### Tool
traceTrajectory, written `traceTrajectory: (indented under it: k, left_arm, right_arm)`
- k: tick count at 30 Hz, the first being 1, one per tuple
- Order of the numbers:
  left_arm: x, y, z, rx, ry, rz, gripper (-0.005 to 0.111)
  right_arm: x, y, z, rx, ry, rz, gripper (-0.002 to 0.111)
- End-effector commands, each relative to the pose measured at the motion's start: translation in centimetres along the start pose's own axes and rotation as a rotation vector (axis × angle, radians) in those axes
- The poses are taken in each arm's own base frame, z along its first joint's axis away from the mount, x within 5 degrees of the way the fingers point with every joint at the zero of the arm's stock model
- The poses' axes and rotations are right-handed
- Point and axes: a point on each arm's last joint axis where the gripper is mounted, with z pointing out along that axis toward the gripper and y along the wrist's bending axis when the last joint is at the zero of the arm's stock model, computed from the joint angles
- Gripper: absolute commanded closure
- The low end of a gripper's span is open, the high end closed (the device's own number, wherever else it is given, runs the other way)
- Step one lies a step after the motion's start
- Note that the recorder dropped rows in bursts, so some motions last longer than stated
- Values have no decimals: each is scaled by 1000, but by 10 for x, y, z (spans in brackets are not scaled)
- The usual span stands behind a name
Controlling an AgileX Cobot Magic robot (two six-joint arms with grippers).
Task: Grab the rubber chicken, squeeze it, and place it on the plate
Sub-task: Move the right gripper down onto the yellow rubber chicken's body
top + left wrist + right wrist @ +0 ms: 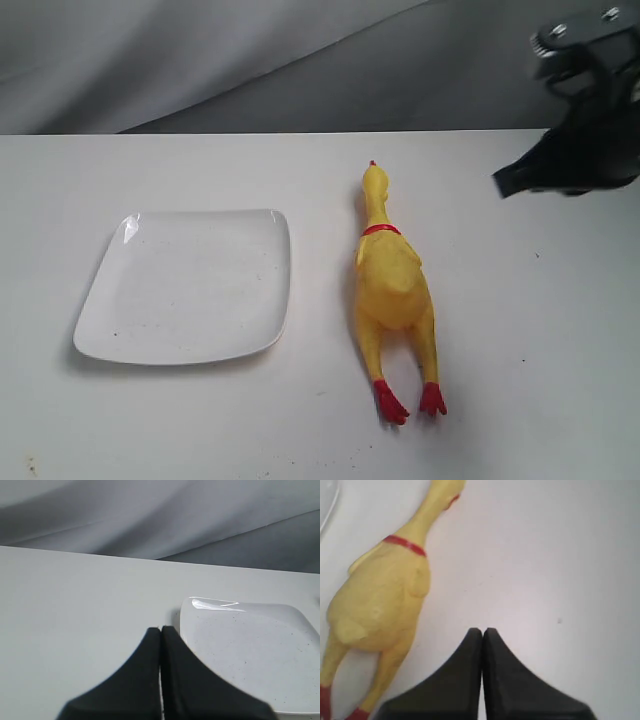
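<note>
The robot's right gripper should next take the rubber chicken by the top of its leg (420,335), which leaves the plump body (389,280) free for squeezing.
The yellow rubber chicken (392,290) lies flat on the white table, head toward the back, red feet toward the front. The white square plate (188,285) sits to its left, bare. My right gripper (505,183) hangs shut above the table at the upper right, well clear of the chicken. In the right wrist view the chicken (380,600) lies beside the shut gripper (482,630), not touching it. The left gripper (160,628) is shut with nothing in it, just off a corner of the plate (250,645). It is out of the exterior view.
A grey cloth backdrop (250,60) hangs behind the table's far edge. Bare white tabletop (540,320) stretches right of the chicken and in front of the plate.
</note>
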Motion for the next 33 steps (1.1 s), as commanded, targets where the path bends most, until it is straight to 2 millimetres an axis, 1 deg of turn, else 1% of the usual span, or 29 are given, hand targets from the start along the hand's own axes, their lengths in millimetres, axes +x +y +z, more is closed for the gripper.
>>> traceTrajectory:
  k: [1,2,4,6,8,9,11,17,22,27,28,30,32,33]
  left_arm:
    - [1,0,0,-2,-6,-3,107]
    - [1,0,0,-2,-6,-3,107]
    - [1,0,0,-2,-6,-3,107]
    - [1,0,0,-2,-6,-3,107]
    - [1,0,0,-2,-6,-3,107]
    - [1,0,0,-2,-6,-3,107]
    - [1,0,0,-2,-6,-3,107]
    - [1,0,0,-2,-6,-3,107]
    - [1,0,0,-2,-6,-3,107]
    - [1,0,0,-2,-6,-3,107]
    - [1,0,0,-2,-6,-3,107]
    - [1,0,0,-2,-6,-3,107]
    - [1,0,0,-2,-6,-3,107]
    - [1,0,0,-2,-6,-3,107]
  right_arm:
    - [3,33,47,-100,124,-78,106]
    - [7,39,58,-114,163,-91,102]
    - [14,52,77,-142,242,-122,88]
    - [23,61,91,-159,315,-150,71]
    - [29,65,102,-169,361,-160,59]
    - [31,68,107,-175,377,-163,55]
    - [33,69,113,-179,391,-158,52]
    - [39,73,127,-201,411,-120,52]
    - [39,74,137,-201,385,-99,57]
    - [45,75,148,-201,408,-95,58]
    - [44,75,149,-200,402,-95,61]
    - [43,75,148,-196,394,-100,73]
    - [42,74,146,-189,389,-115,89]
    - [41,73,145,-184,385,-123,102]
